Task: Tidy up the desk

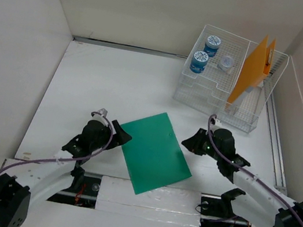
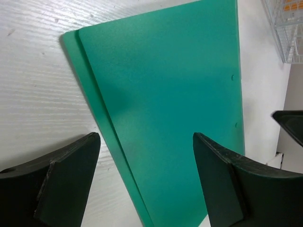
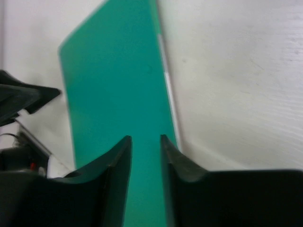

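Note:
I should next take the green folder by its pale side edge [image 1: 179, 144] [image 3: 168, 87] with my right gripper, so the opposite edge stays free to slide into the rack.
A green folder [image 1: 153, 152] lies flat on the white desk [image 1: 115, 83], near the front middle, its near corner over the front edge. My left gripper [image 1: 121, 134] is open at the folder's left edge; in the left wrist view [image 2: 147, 137] its jaws stand wide apart above the folder [image 2: 175, 85]. My right gripper [image 1: 190, 141] is at the folder's right edge; in the right wrist view [image 3: 146, 138] its jaws stand a narrow gap apart over the folder [image 3: 118, 80], holding nothing that I can see.
A white wire rack [image 1: 212, 101] stands at the back right. It holds an upright orange folder [image 1: 253, 70], two blue-lidded cups [image 1: 212, 44] [image 1: 199, 61] and a small clear cup [image 1: 226, 63]. Off-white wall panels close in the left, back and right.

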Motion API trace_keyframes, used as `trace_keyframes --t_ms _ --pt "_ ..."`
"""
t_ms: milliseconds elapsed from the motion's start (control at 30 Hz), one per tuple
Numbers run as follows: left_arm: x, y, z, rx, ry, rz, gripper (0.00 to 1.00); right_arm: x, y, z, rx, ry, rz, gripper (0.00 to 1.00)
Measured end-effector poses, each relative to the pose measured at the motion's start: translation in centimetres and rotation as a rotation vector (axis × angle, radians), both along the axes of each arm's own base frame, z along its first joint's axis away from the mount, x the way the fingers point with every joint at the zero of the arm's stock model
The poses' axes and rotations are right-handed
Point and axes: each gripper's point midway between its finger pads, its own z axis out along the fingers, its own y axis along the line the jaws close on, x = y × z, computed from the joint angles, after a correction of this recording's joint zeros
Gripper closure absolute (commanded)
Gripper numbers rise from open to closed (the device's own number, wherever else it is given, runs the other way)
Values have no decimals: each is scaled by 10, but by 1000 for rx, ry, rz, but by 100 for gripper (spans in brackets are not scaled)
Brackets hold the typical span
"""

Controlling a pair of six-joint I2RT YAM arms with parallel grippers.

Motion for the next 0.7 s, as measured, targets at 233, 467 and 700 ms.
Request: trace_keyframes --t_ms 233,467,700 --pt "-12 3 -9 24 11 6 25 -22 -18 -53 -132 186 -17 23" --pt "-5 -9 -12 -4 17 -25 36 -21 3 -63 -111 260 97 30" --pt "8 -13 -13 -24 -29 -15 39 -22 27 -61 -65 259 222 40"
